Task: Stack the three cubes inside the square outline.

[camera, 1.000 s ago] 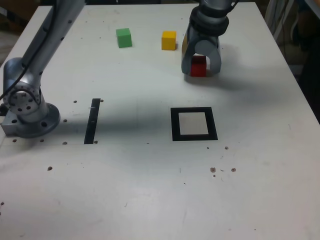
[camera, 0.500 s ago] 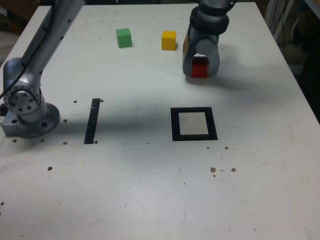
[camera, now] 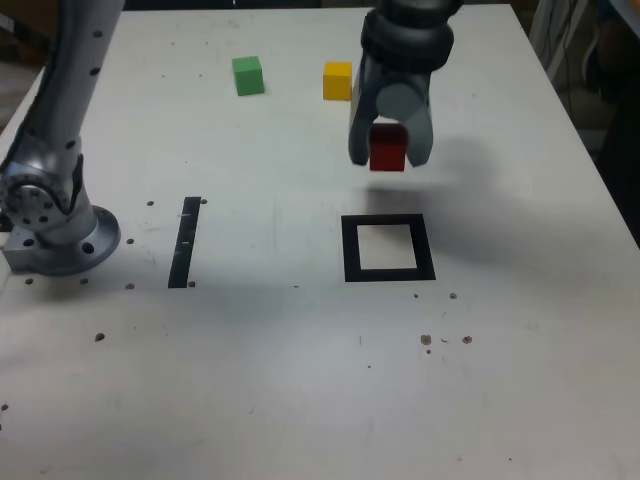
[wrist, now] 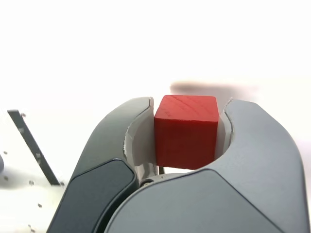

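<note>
My gripper should keep holding the red cube (camera: 387, 147), because in the exterior view the cube hangs above the table behind the square outline (camera: 388, 248). It needs to move about 10 cm across, over the square outline, and lower about 4 cm before it's time to let go.
My gripper (camera: 389, 150) is shut on the red cube (camera: 387, 147), which hangs off the table behind the square outline (camera: 388, 248). In the wrist view the red cube (wrist: 186, 131) sits squeezed between the two grey jaws of the gripper (wrist: 187, 109). The yellow cube (camera: 338, 80) rests on the table just beyond the gripper, toward the exterior view's left. Farther left at the same depth lies the green cube (camera: 247, 75). The outline's pale centre holds nothing.
The arm's round grey base (camera: 55, 225) stands at the exterior view's left. A straight black tape strip (camera: 185, 242) lies between the base and the outline; the strip (wrist: 34, 153) also shows in the wrist view. Small dark screw holes dot the white table (camera: 300, 380).
The gripper closed on the red cube, lifted it off the table and carried it slightly nearer, toward the square outline. The arm's upper link has swung left in the exterior view.
</note>
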Tool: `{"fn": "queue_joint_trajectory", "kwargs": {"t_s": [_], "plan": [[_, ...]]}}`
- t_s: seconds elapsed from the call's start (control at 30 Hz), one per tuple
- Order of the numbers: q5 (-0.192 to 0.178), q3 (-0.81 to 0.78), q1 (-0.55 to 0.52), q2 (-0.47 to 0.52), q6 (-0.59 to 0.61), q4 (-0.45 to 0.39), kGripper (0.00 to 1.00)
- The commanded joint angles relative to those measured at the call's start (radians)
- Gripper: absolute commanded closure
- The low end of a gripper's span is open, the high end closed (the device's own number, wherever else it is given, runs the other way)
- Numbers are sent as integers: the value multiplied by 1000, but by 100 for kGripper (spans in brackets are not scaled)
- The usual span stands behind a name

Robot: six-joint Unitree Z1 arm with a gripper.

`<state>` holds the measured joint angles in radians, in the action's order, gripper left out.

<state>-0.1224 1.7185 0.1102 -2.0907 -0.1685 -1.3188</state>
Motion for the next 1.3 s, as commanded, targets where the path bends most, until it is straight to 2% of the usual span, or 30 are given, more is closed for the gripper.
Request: {"fn": "queue_joint_trajectory", "kwargs": {"t_s": [0.0, 0.2, 0.4, 0.97, 1.13, 1.2, 1.27], "plan": [[4, -54, -49, 31, 50, 31, 86], [17, -129, -153, 39, 143, 87, 86], [16, -136, -224, 35, 210, 86, 86], [37, -190, -238, 11, 243, 154, 84], [45, -200, -242, 3, 254, 170, 74], [48, -201, -243, -1, 255, 174, 64], [50, -201, -244, -3, 255, 174, 49]]}}
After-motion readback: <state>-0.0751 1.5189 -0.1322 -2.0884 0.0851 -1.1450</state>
